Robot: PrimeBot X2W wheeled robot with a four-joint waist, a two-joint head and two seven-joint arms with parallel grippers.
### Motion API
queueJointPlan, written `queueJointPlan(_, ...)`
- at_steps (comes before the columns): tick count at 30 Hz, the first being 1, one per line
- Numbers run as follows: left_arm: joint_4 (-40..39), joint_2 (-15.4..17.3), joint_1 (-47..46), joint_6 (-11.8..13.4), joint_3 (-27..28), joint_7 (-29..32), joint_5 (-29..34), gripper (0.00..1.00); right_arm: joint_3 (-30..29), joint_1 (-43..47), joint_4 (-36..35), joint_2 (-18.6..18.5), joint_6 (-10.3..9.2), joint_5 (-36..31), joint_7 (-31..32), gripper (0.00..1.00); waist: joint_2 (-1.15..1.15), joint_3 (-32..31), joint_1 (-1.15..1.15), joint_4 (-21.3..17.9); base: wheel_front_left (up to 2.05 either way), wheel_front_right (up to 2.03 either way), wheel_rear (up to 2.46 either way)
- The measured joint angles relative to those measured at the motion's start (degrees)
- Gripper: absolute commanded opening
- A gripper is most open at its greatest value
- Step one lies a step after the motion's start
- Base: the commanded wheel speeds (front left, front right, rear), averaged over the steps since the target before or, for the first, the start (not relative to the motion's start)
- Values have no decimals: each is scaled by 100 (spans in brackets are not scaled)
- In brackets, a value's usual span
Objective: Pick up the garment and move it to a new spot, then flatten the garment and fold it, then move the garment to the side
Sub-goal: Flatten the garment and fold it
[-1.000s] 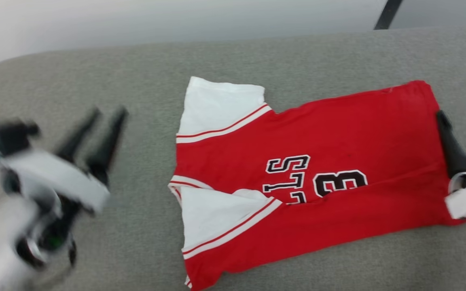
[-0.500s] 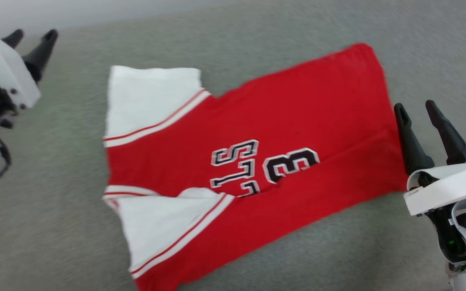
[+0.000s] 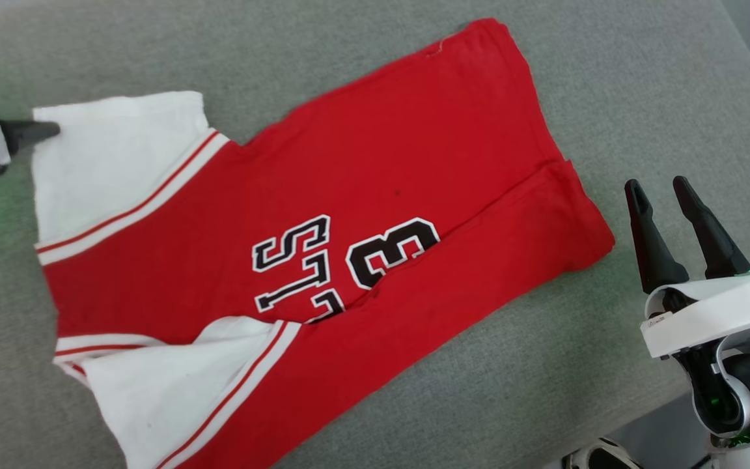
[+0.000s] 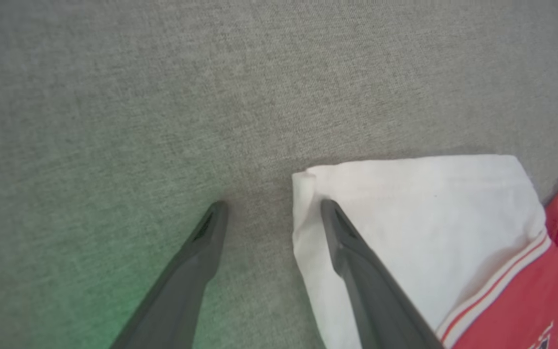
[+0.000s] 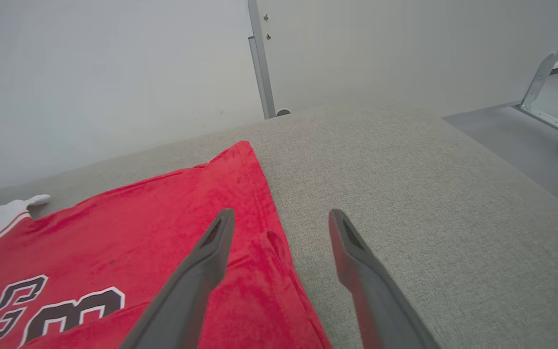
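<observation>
The rest of the far white sleeve [image 3: 122,160] lies flat on the cushion, so my left gripper should next grab the sleeve by its raised corner edge [image 3: 39,122].
The garment [image 3: 323,215], a red jersey with white sleeves and black lettering, lies flat on the grey cushion [image 3: 609,78]. Its near long side is folded over, covering part of the lettering. My left gripper [image 4: 273,204] is open at the far white sleeve [image 4: 419,213]. One finger lies over the sleeve's corner, the other over bare cushion. In the head view the left gripper [image 3: 36,130] shows at the left edge. My right gripper [image 3: 656,184] stands open just right of the red hem. In its wrist view the right gripper [image 5: 281,213] hovers over the hem edge [image 5: 259,194], holding nothing.
The cushion's right edge [image 3: 746,71] drops to grey floor [image 5: 526,140]. A metal frame leg on casters [image 5: 550,92] stands on that floor, and a post [image 5: 262,72] rises by the white wall behind. Bare cushion lies right of the garment.
The head camera has swung, so the whole picture has shifted. My left gripper has come from well left of the garment to the far sleeve's corner. Both grippers remain open.
</observation>
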Motion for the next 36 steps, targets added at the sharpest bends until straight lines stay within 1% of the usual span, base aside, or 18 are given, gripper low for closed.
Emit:
queueJointPlan(4, -22, -18, -57, -51, 29, 82, -79, 100, 25, -16, 10, -16, 0, 31, 44, 100, 0, 114, 0, -59, 0, 0, 0)
queueJointPlan(5, -47, -24, -63, -76, 27, 101, -94, 96, 41, -41, 8, -37, 0, 41, 81, 100, 0, 126, 0, -50, 0, 0, 0)
queueJointPlan(6, -70, -30, -67, -103, 27, 111, -104, 38, 57, -90, 4, -74, 0, 43, 124, 100, 0, 134, 0, -32, 0, 0, 0)
queueJointPlan(7, -93, -51, -70, -108, 33, 113, -111, 1, 65, -155, 0, -120, 0, 43, 170, 100, 0, 138, 0, -8, 0, 0, 0)
queueJointPlan(11, -194, -253, -101, -181, 7, 114, -133, 0, 204, -642, 54, -387, 0, 9, 557, 100, 0, 157, 0, 126, 0, 0, 0)
queueJointPlan(16, -298, -485, -240, -256, -33, 43, -93, 0, 673, -1620, 430, -681, 0, 127, 1438, 100, 0, 233, 0, 346, 0, 0, 0)
queueJointPlan(19, -344, -606, -330, -301, -58, 12, -54, 0, 858, -2370, 907, -865, 1, 349, 2047, 100, 0, 294, 0, 492, 0, 0, 0)
queueJointPlan(25, -409, -909, -480, -383, -101, -132, -45, 0, 933, -3696, 2221, -1117, 1, 738, 3255, 100, 0, 424, 0, 843, 0, 0, 0)
queueJointPlan(29, -526, -1085, -530, -410, -116, -221, -74, 0, 844, -4321, 3021, -1233, 0, 775, 3630, 100, 0, 528, 0, 1115, 0, 0, 0)
queueJointPlan(32, -628, -1168, -587, -447, -151, -290, -103, 0, 831, -4616, 3534, -1261, 0, 756, 3704, 100, 0, 621, 0, 1311, 0, 0, 0)
queueJointPlan(36, -860, -1234, -615, -452, -200, -394, -164, 0, 991, -4930, 4035, -1266, 0, 699, 3913, 100, 0, 752, 0, 1527, 0, 0, 0)
